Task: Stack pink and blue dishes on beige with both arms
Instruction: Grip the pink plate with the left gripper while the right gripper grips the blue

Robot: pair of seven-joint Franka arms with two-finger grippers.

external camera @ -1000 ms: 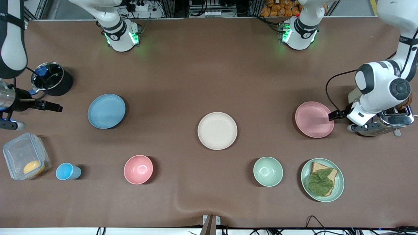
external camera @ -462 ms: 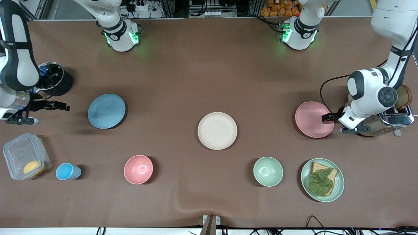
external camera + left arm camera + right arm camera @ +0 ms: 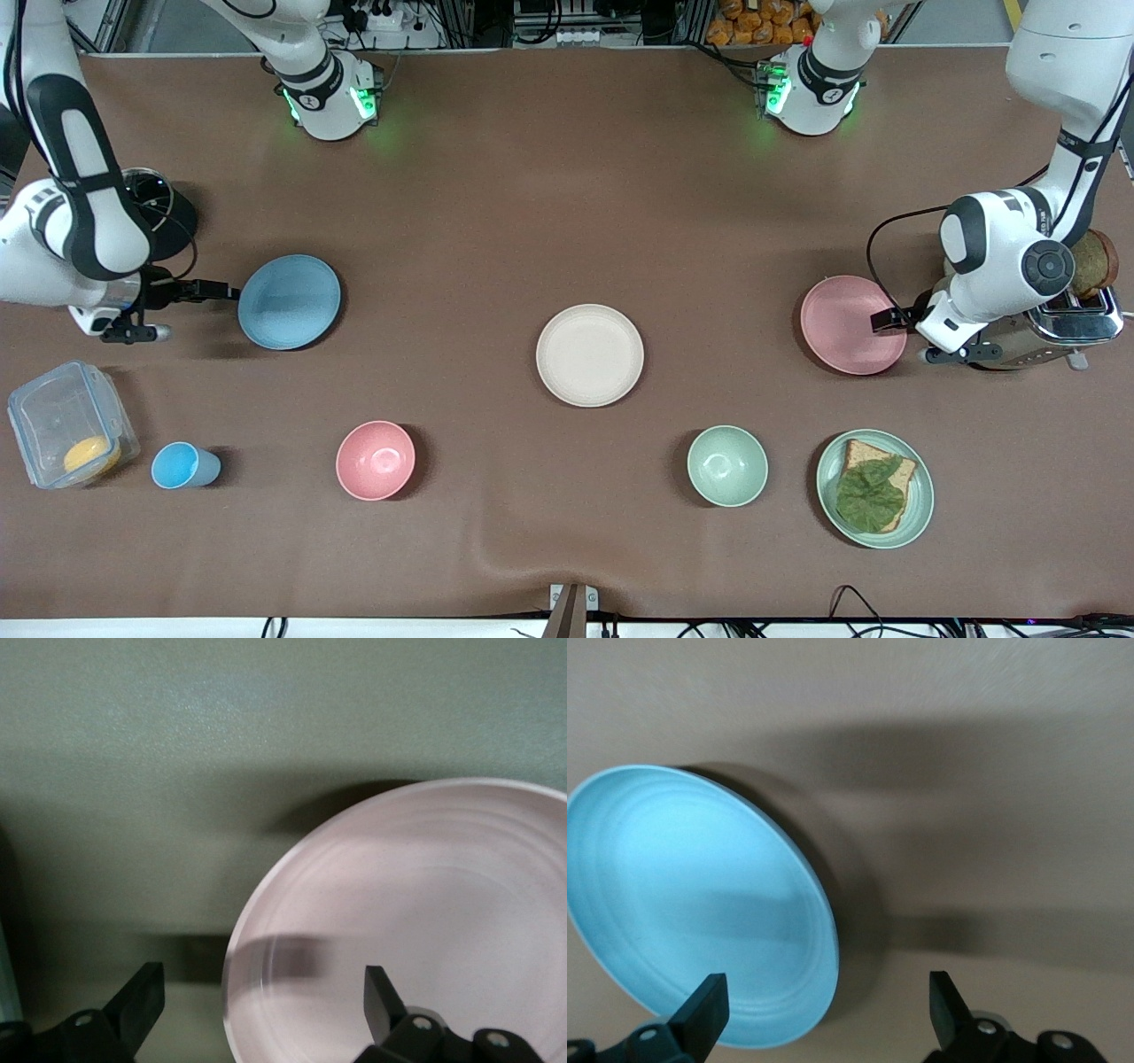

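The light blue plate has its rim [image 3: 243, 312] below my right gripper's fingertips, their shadow is apart, so I must lower before closing.
The beige plate [image 3: 590, 355] lies mid-table. The light blue plate [image 3: 289, 301] rests toward the right arm's end. My right gripper [image 3: 221, 291] hovers open at that plate's outer rim; in the right wrist view the blue plate [image 3: 691, 904] has its edge between the spread fingers [image 3: 704, 1005]. The pink plate [image 3: 852, 324] lies toward the left arm's end. My left gripper [image 3: 881, 320] is open at its rim, and the left wrist view shows the pink plate [image 3: 416, 921] with its rim between the two fingers [image 3: 379, 992].
Nearer the camera stand a pink bowl [image 3: 376, 460], a blue cup [image 3: 182, 466], a green bowl [image 3: 727, 466] and a green plate with a sandwich [image 3: 875, 489]. A clear box [image 3: 69, 424] and a black pot [image 3: 151, 211] flank the right arm. A toaster [image 3: 1054, 332] stands beside the left gripper.
My right gripper has travelled from near the pot to the blue plate's rim. The left gripper has shifted slightly inward over the pink plate's edge. No plate has moved.
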